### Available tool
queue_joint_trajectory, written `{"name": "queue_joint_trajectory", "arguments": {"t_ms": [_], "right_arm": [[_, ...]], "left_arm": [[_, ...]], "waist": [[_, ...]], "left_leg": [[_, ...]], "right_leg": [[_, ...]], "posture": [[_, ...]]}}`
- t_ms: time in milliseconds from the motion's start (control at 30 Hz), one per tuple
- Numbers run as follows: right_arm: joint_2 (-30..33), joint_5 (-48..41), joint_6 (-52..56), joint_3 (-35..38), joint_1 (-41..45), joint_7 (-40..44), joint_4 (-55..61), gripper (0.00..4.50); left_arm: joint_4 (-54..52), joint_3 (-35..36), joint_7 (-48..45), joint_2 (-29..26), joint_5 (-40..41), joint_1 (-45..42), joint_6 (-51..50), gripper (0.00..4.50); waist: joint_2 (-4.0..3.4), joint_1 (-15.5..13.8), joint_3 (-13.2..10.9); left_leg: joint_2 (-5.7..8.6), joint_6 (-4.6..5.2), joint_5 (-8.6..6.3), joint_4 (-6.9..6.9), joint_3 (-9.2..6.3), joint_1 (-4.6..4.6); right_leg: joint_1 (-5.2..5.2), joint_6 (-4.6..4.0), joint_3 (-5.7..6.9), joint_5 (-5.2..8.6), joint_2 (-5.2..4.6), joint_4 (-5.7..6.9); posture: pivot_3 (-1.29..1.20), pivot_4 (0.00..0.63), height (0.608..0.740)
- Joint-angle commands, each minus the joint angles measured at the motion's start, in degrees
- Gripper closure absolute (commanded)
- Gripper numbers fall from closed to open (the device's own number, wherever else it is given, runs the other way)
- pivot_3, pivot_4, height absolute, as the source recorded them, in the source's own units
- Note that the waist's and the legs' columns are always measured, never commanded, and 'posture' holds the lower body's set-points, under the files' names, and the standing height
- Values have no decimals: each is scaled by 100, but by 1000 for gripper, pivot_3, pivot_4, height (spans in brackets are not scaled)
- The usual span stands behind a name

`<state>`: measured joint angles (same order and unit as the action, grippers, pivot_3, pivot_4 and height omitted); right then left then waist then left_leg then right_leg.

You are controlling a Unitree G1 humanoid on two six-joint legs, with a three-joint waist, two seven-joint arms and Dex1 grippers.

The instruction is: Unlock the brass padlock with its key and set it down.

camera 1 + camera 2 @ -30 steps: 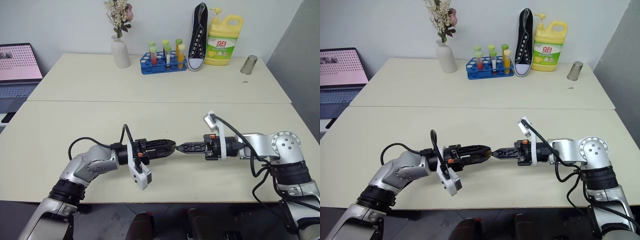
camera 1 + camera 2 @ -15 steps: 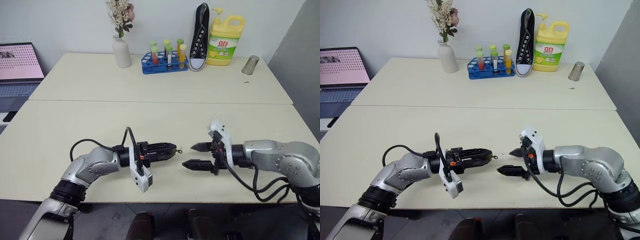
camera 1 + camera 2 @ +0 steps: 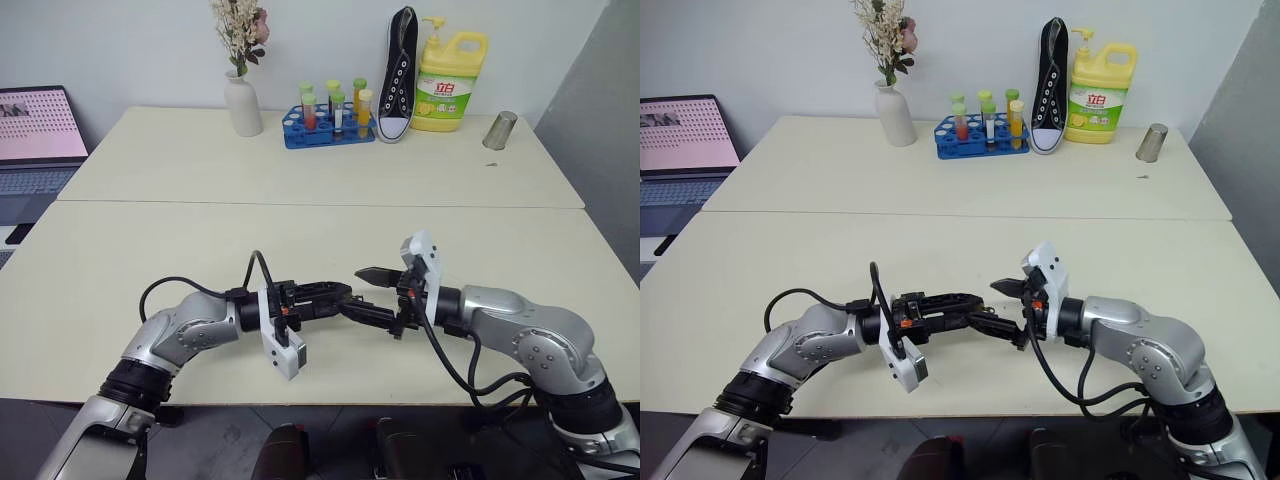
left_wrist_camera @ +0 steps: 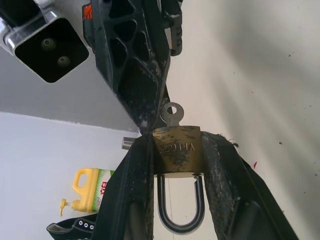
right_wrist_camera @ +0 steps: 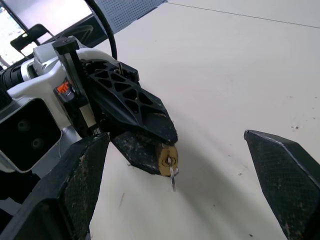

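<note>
The brass padlock needs to be held next in my right gripper by its body at the keyhole end (image 5: pixel 166 159), so that the padlock's shackle can swing open freely.
My left gripper (image 3: pixel 340 296) is shut on the brass padlock (image 4: pixel 177 151), pinching its boxy body between the fingertips just above the table (image 3: pixel 180 240). The silvery shackle (image 4: pixel 180 212) points back between the fingers. A small silver key (image 4: pixel 172 114) sticks out of the lock's outer end and hangs from the padlock (image 5: pixel 166 157) in the right wrist view. My right gripper (image 3: pixel 364 294) faces the left one with its jaws wide open. One finger (image 3: pixel 376 272) stands above the lock and the other lies below it. Between its pads are the left gripper's tip and the padlock it holds.
Along the far edge of the table stand a white vase of dried flowers (image 3: pixel 241 100), a blue rack of coloured tubes (image 3: pixel 330 125), a black sneaker (image 3: pixel 398 75), a yellow detergent bottle (image 3: pixel 448 80) and a metal cup (image 3: pixel 498 130). A laptop (image 3: pixel 35 130) sits at the far left.
My right gripper, shut at the padlock's end a second ago, let go, drew back and opened wide. It has rolled and come back around the left gripper's tip. The left gripper stayed still.
</note>
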<state>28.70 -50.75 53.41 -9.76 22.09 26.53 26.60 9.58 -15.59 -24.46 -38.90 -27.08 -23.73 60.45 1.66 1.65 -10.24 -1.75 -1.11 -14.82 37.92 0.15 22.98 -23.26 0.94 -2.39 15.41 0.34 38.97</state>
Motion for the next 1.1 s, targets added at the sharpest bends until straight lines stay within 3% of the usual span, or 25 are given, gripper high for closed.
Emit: {"name": "queue_joint_trajectory", "arguments": {"t_ms": [33,133,233,567,767,967,1100], "right_arm": [[-61,-41,136,148,90,-15,67,0],[-85,-11,186,157,105,1,57,0],[-137,-3,236,148,136,12,24,613],[-278,-71,306,226,145,43,10,4249],[-270,-16,315,204,139,137,51,4365],[-268,45,257,202,113,179,73,4365],[-225,128,202,220,70,208,80,4365]], "left_arm": [[-206,30,10,-11,220,-91,-22,3508],[-227,24,5,-11,231,-84,-45,3508],[-239,21,-6,-18,244,-89,-54,3508],[-263,23,-31,-50,278,-34,-54,3508],[-199,33,-16,-63,281,8,-19,3508],[-114,-101,-245,-190,789,138,10,3508],[-188,-118,-470,-420,1457,360,-36,2299]], "waist": [[0,-1,0],[0,1,0],[0,1,0],[0,2,0],[0,2,0],[0,4,0],[0,5,0]], "left_leg": [[0,0,0,0,1,0],[0,0,0,0,2,0],[0,0,0,-1,0,0],[0,0,0,0,0,0],[0,0,0,0,0,0],[0,0,0,-1,0,-1],[-2,0,0,-1,0,-1]], "right_leg": [[0,0,0,0,0,0],[0,-2,-1,-1,0,0],[0,-1,0,-1,0,0],[0,1,0,1,1,0],[0,1,0,0,1,0],[0,1,0,0,1,0],[0,-1,0,-1,0,0]], "posture": [[0,150,740],[0,150,740],[0,150,740],[0,150,740],[0,150,740],[0,150,740],[0,150,740]]}}
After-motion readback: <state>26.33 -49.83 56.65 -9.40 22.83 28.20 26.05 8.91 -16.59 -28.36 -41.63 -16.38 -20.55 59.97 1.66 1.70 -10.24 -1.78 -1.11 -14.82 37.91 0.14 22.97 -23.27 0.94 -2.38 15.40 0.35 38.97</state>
